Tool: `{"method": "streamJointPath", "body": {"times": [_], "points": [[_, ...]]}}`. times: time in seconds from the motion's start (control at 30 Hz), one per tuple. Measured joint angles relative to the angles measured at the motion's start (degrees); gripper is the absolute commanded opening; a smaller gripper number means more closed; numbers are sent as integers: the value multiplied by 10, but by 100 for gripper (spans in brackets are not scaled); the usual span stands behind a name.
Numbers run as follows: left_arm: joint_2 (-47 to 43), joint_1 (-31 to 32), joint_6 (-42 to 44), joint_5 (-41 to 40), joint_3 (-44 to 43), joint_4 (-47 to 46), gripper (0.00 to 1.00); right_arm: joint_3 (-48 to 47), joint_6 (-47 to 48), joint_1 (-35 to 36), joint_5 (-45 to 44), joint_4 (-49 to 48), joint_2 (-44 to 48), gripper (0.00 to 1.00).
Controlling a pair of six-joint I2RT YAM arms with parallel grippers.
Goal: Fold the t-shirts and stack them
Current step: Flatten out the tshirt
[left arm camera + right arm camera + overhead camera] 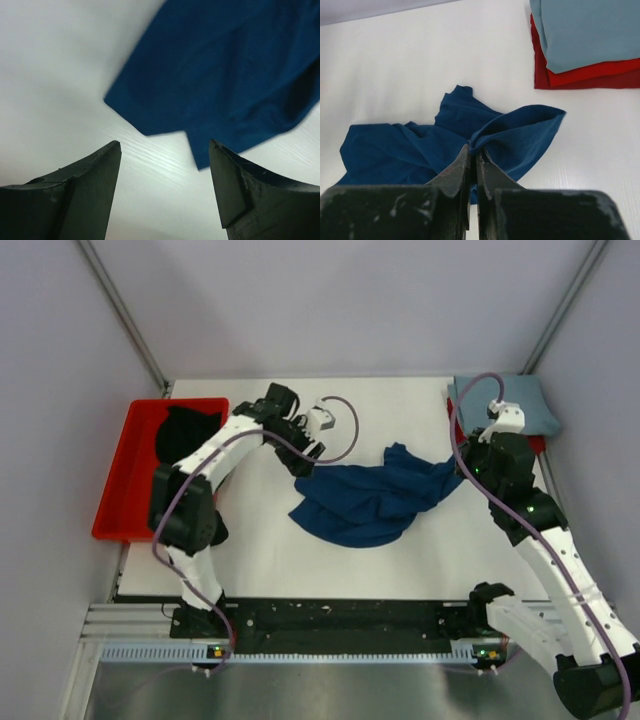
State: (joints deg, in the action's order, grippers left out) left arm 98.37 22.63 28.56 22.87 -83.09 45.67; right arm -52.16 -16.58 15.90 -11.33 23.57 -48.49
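Note:
I will next grab the corner of the dark blue t-shirt (370, 502) opposite my right gripper's fold with my left gripper. The t-shirt can then be spread flat for folding.
A dark blue t-shirt (370, 502) lies crumpled in the middle of the white table. My right gripper (463, 468) is shut on a raised fold at its right edge; in the right wrist view the closed gripper (474, 150) pinches that fold of the blue t-shirt (400, 150). My left gripper (304, 463) hovers at the shirt's left edge. In the left wrist view that gripper (165, 145) is open with bare table between its fingers, and the blue t-shirt (225, 75) lies just beyond the tips. A black t-shirt (190, 430) sits in the red tray. A pale grey-blue t-shirt (505, 405) lies folded at the back right.
The red tray (125, 500) stands along the table's left edge. Under the folded grey-blue t-shirt (590, 30) lies a folded red layer (580, 77). Grey walls close in the back and both sides. The arm bases and a black rail line the near edge.

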Motion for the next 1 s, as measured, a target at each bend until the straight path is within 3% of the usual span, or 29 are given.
{"method": "streamJointPath", "body": {"times": [0.27, 0.6, 0.73, 0.83, 0.87, 1.0], "points": [[336, -4, 12, -32, -383, 106, 73, 1, 16, -1, -16, 7, 0, 0], [341, -5, 10, -63, -292, 139, 70, 1, 27, -3, -17, 11, -18, 0], [319, -4, 11, -68, -250, 131, 49, 1, 29, -3, -17, 14, -19, 0], [321, -3, 9, -65, -249, 132, 20, 1, 30, -3, -17, 14, -19, 0], [323, -2, 9, -60, -250, 133, 0, 1, 30, -3, -17, 14, -19, 0], [326, -2, 7, -28, -250, 137, 0, 1, 30, -3, -19, 14, -18, 0]]}}
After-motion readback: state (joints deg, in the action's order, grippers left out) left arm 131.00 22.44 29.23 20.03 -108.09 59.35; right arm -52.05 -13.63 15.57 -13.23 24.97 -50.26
